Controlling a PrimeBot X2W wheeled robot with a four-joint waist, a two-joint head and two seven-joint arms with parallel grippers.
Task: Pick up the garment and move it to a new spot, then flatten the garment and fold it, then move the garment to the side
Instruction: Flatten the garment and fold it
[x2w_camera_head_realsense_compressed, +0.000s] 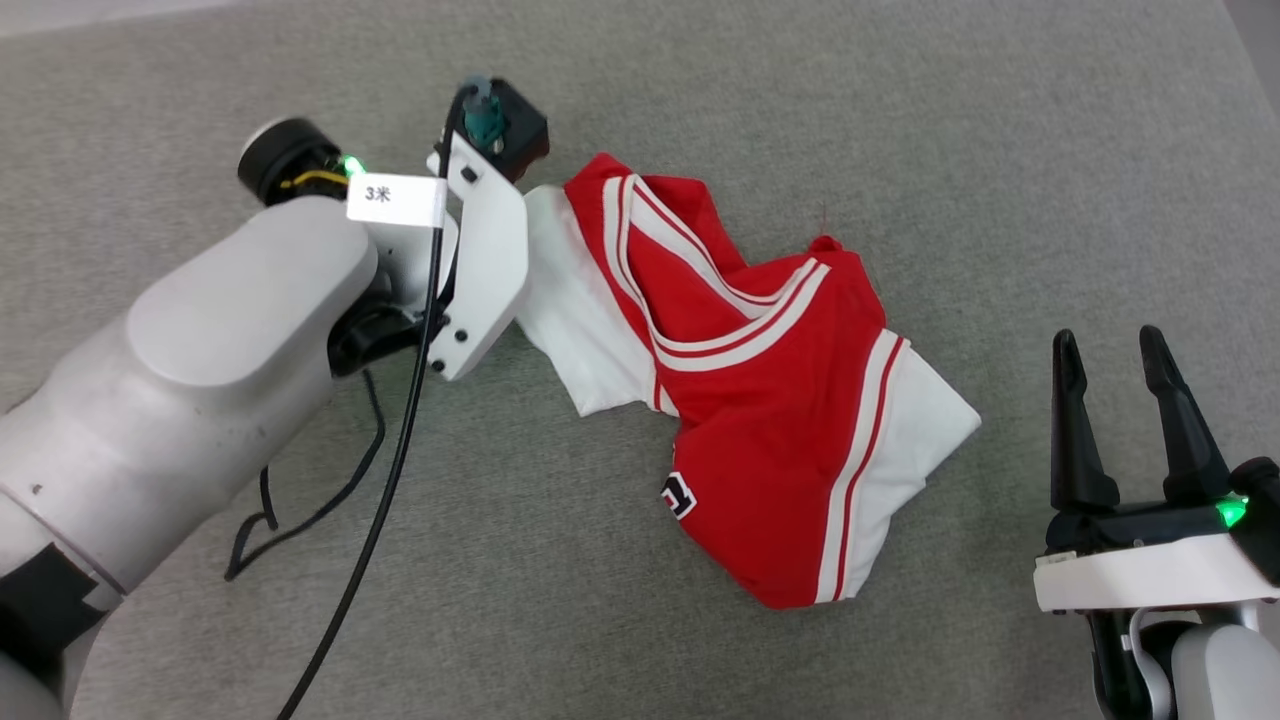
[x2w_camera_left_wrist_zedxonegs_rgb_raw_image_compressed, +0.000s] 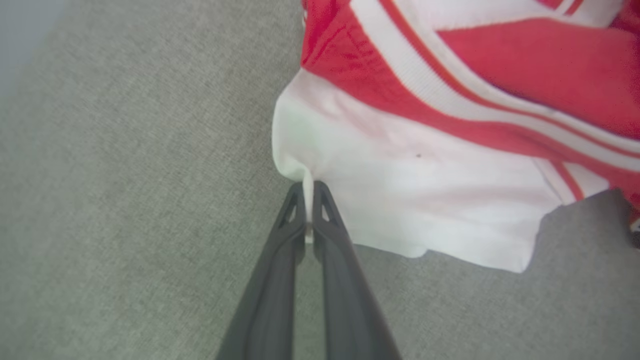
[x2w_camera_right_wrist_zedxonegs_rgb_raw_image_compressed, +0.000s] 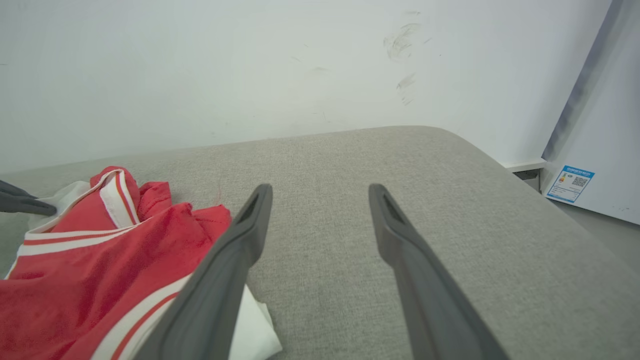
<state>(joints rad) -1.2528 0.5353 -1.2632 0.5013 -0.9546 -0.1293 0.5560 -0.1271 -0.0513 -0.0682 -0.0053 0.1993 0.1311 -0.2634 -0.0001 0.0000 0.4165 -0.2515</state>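
Observation:
Next, my right gripper reaches the garment and grabs its white sleeve edge (x2w_camera_head_realsense_compressed: 960, 426), which juts out free while the red body (x2w_camera_head_realsense_compressed: 774, 450) lies slack and crumpled.
The garment (x2w_camera_head_realsense_compressed: 770, 400) lies crumpled on the grey fabric surface, red with white sleeves, striped trim and part of a black letter showing at its near edge. In the left wrist view my left gripper (x2w_camera_left_wrist_zedxonegs_rgb_raw_image_compressed: 308, 187) is shut on a pinched fold of the garment's white sleeve (x2w_camera_left_wrist_zedxonegs_rgb_raw_image_compressed: 425, 190) at its edge. In the head view the left wrist (x2w_camera_head_realsense_compressed: 480, 250) covers those fingers. My right gripper (x2w_camera_head_realsense_compressed: 1108, 340) stands open to the right of the garment, apart from it, nothing between its fingers (x2w_camera_right_wrist_zedxonegs_rgb_raw_image_compressed: 320, 190). The garment (x2w_camera_right_wrist_zedxonegs_rgb_raw_image_compressed: 100, 250) shows at the lower left of the right wrist view.
A black cable (x2w_camera_head_realsense_compressed: 380, 500) hangs from the left arm and loops on the grey surface (x2w_camera_head_realsense_compressed: 900, 120). A white wall (x2w_camera_right_wrist_zedxonegs_rgb_raw_image_compressed: 250, 75) rises behind the surface's rounded far edge (x2w_camera_right_wrist_zedxonegs_rgb_raw_image_compressed: 425, 131). A pale panel with a blue label (x2w_camera_right_wrist_zedxonegs_rgb_raw_image_compressed: 570, 182) stands at right.

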